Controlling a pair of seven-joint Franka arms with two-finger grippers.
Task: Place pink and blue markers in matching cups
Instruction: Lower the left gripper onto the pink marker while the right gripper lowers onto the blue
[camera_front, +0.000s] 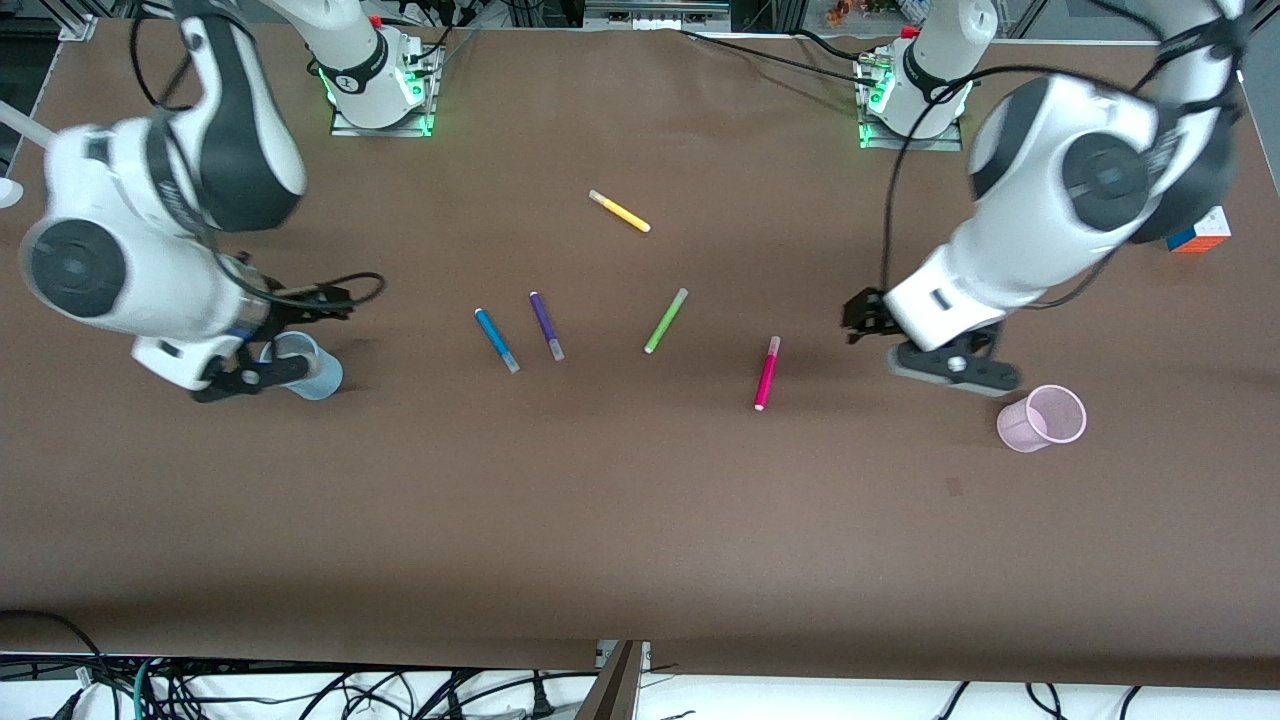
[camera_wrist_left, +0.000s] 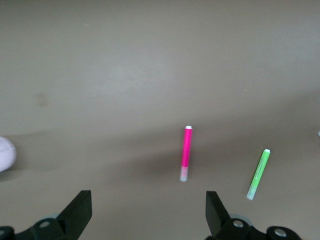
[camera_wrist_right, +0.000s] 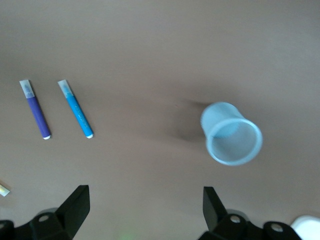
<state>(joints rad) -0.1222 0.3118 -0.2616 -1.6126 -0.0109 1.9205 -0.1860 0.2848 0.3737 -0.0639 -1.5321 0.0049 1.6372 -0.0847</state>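
Observation:
The left gripper grabs the pink marker by its pale end with the cap (camera_front: 774, 347) next, to place the marker in its matching cup.
The pink marker (camera_front: 767, 372) lies on the brown table; it also shows in the left wrist view (camera_wrist_left: 186, 150). The blue marker (camera_front: 496, 340) lies beside the dark purple pen (camera_front: 546, 325); it also shows in the right wrist view (camera_wrist_right: 76, 109). The pale pink cup (camera_front: 1042, 418) stands upright toward the left arm's end, and only its edge shows in the left wrist view (camera_wrist_left: 6, 154). The pale blue cup (camera_front: 303, 366) stands upright toward the right arm's end and shows in the right wrist view (camera_wrist_right: 231, 134). My left gripper (camera_front: 905, 345) (camera_wrist_left: 148, 212) is open and empty between the pink marker and the pink cup. My right gripper (camera_front: 265, 345) (camera_wrist_right: 145, 210) is open and empty beside the blue cup.
A lime green pen (camera_front: 666, 320) lies between the purple pen and the pink marker. A yellow pen (camera_front: 619, 211) lies farther from the camera, mid-table. A colour cube (camera_front: 1200, 232) sits at the left arm's end of the table.

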